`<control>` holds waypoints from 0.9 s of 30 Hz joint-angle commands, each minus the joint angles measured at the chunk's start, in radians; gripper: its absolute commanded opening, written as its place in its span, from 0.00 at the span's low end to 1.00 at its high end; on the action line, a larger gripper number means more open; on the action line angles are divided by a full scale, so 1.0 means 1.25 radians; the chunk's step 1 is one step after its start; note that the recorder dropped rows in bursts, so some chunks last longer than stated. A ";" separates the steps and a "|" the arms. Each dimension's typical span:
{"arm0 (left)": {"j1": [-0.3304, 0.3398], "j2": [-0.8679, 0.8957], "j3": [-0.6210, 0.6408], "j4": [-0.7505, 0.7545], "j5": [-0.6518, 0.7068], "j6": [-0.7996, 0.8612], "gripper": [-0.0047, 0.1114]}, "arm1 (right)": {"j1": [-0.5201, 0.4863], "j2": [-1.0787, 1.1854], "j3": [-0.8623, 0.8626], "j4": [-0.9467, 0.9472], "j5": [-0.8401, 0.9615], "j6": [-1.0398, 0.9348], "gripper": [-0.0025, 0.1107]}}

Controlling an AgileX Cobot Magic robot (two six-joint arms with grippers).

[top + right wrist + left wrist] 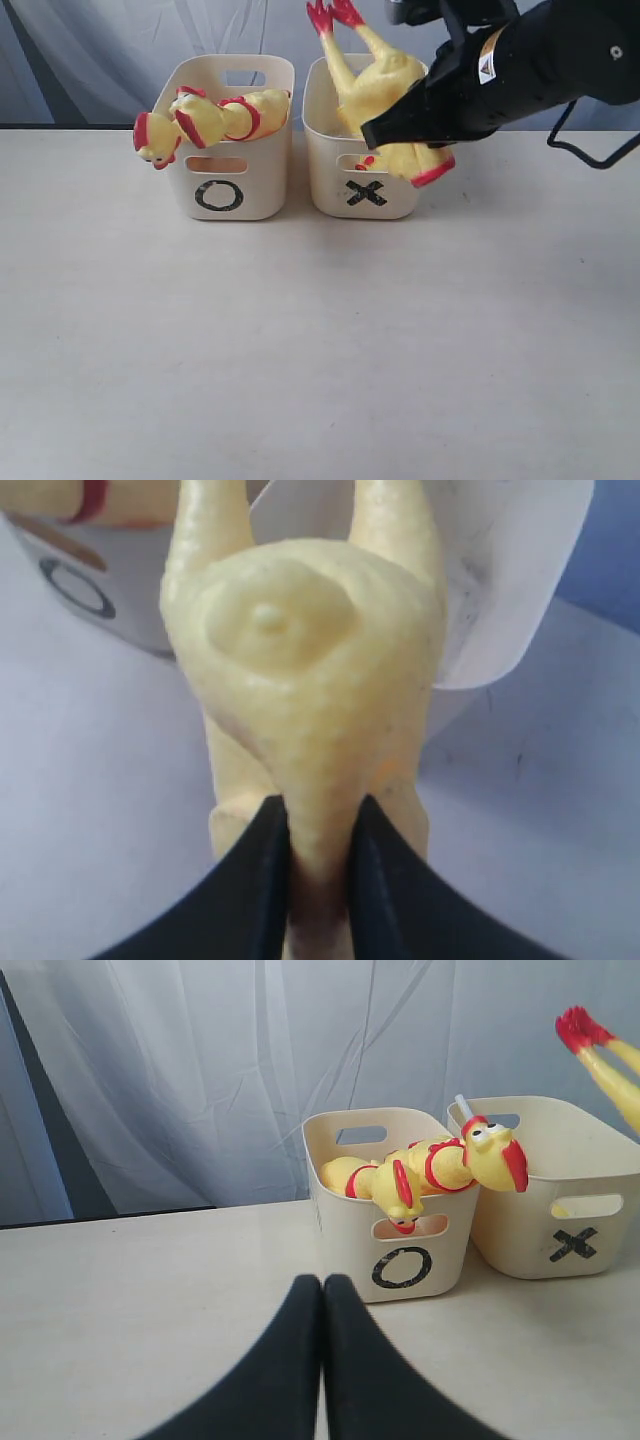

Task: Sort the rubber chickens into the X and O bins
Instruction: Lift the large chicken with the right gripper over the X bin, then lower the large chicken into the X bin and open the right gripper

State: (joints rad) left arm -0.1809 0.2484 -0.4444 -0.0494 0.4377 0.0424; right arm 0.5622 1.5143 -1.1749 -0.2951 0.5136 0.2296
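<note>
The chicken's red-collared end (430, 170) hangs over the X bin's front rim (330, 136), so if I opened now, the chicken would tip out: my right gripper needs to move the chicken about 15 cm farther over the X bin and lower it about 8 cm first.
My right gripper (376, 130) (318, 815) is shut on a yellow rubber chicken body (385, 85) (300, 660), held tilted over the X bin (330, 190) (530, 1230). Its red feet (330, 14) (580, 1028) point up. Its red-collared end (432, 175) hangs past the bin's front rim, and no head shows. A bit of yellow and red (365, 162) shows through that bin's handle slot. The O bin (262, 190) (345, 1230) holds other chickens (245, 112) (440, 1165); two heads (155, 137) (493, 1148) drape over its rim beside a white stick (460, 1104). My left gripper (322, 1285) is shut and empty, high over the table.
The two bins stand side by side at the back of a pale tabletop (320, 350). A grey curtain (200, 1060) hangs behind them. The right arm's black body (540, 60) and its cable (590, 155) reach in from the upper right.
</note>
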 commanded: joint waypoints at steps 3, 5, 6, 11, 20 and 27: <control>0.000 -0.003 0.004 -0.002 -0.003 -0.004 0.04 | -0.003 -0.005 0.002 -0.212 -0.214 0.216 0.01; 0.000 -0.003 0.004 -0.004 -0.003 -0.004 0.04 | -0.003 0.007 0.002 -0.305 -0.264 0.312 0.01; 0.000 -0.003 0.004 -0.004 -0.003 -0.004 0.04 | -0.003 0.016 0.000 -0.338 -0.275 0.345 0.01; 0.000 -0.003 0.004 -0.004 0.000 -0.004 0.04 | -0.003 0.085 -0.032 -0.458 -0.274 0.425 0.01; 0.000 -0.003 0.004 -0.004 0.001 -0.004 0.04 | -0.003 0.176 -0.120 -0.536 -0.238 0.426 0.01; 0.000 -0.003 0.004 -0.004 0.002 -0.004 0.04 | -0.007 0.231 -0.177 -0.589 -0.221 0.427 0.01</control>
State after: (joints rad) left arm -0.1809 0.2484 -0.4444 -0.0494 0.4400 0.0424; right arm 0.5622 1.7868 -1.3686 -0.9980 0.2388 0.7588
